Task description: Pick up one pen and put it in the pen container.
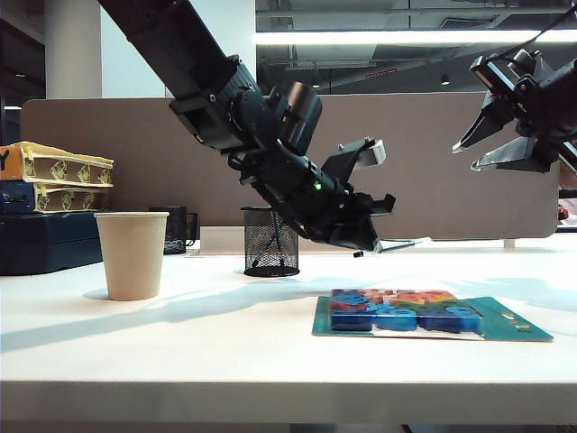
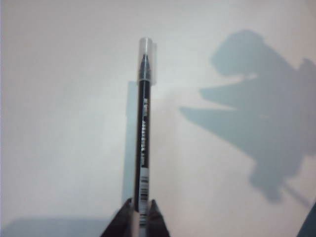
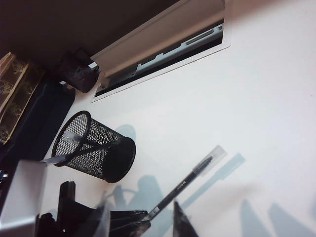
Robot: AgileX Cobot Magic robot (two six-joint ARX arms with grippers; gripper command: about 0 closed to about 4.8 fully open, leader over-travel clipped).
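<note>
The pen's tail is already covered by my left gripper's fingers, so my right gripper should next grab the pen by its clear cap end point(image 1: 416, 242) point(image 3: 210, 160).
The pen point(image 2: 143, 128), a slim black barrel with a clear pale cap, has its tail end pinched between my left gripper's fingertips point(image 2: 140, 213). The pen's shadow lies apart from it, so it hangs a little above the white table. In the exterior view the left gripper point(image 1: 375, 244) reaches low past the middle, and the pen point(image 1: 398, 243) sticks out to the right. The pen container point(image 1: 270, 242), a black mesh cup, stands upright just left of that gripper. My right gripper point(image 1: 487, 144) hangs open high at the right. Its wrist view shows the pen point(image 3: 190, 180) and the container point(image 3: 94, 145) below.
Another pen leans inside the mesh cup point(image 3: 66, 155). A beige paper cup point(image 1: 132, 254) stands at the left. A colourful pack on a teal card point(image 1: 406, 311) lies front right. Stacked books point(image 1: 54, 176) and a dark mug point(image 1: 176, 227) sit back left. A cable slot point(image 3: 163, 44) runs along the table's rear.
</note>
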